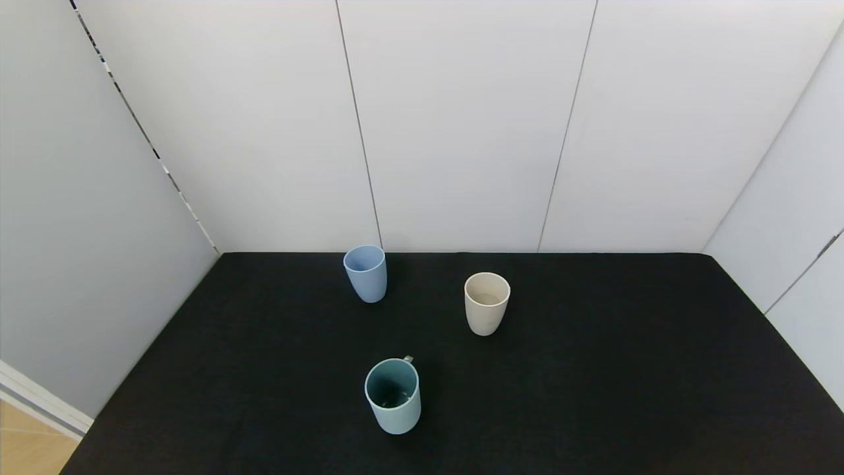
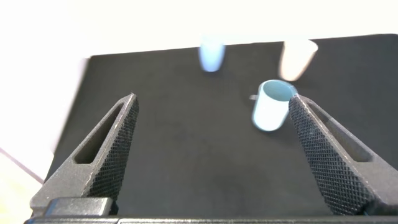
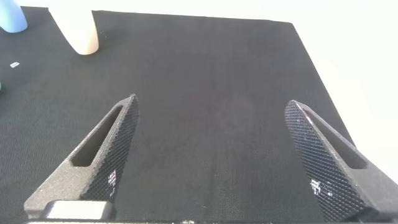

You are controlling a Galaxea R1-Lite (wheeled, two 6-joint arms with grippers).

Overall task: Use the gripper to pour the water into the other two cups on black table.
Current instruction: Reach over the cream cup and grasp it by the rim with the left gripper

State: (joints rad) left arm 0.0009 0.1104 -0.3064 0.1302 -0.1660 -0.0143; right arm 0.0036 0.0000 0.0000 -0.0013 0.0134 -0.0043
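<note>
Next, my left gripper reaches the beige cup and grabs its outer sides, keeping the cup level against a spill, since clear water (image 1: 487, 298) stands inside.
Three cups stand upright on the black table (image 1: 593, 369). The pale blue tumbler (image 1: 365, 272) is at the back left. The beige cup (image 1: 486, 303) is to its right, with clear water faintly visible inside. The pale teal mug (image 1: 393, 394) with a dark inside stands nearer the front, with a small whitish scrap on the table just behind it. Neither arm shows in the head view. My left gripper (image 2: 211, 102) is open and empty over bare table, with the teal mug (image 2: 271, 104) ahead by one fingertip, and the tumbler (image 2: 211, 55) and beige cup (image 2: 296, 57) beyond. My right gripper (image 3: 210, 106) is open and empty; the beige cup (image 3: 78, 28) is far off.
White wall panels (image 1: 461, 125) bound the table at the back and both sides. A strip of light wooden floor (image 1: 30, 445) shows past the table's front left corner. The table's right half holds no objects.
</note>
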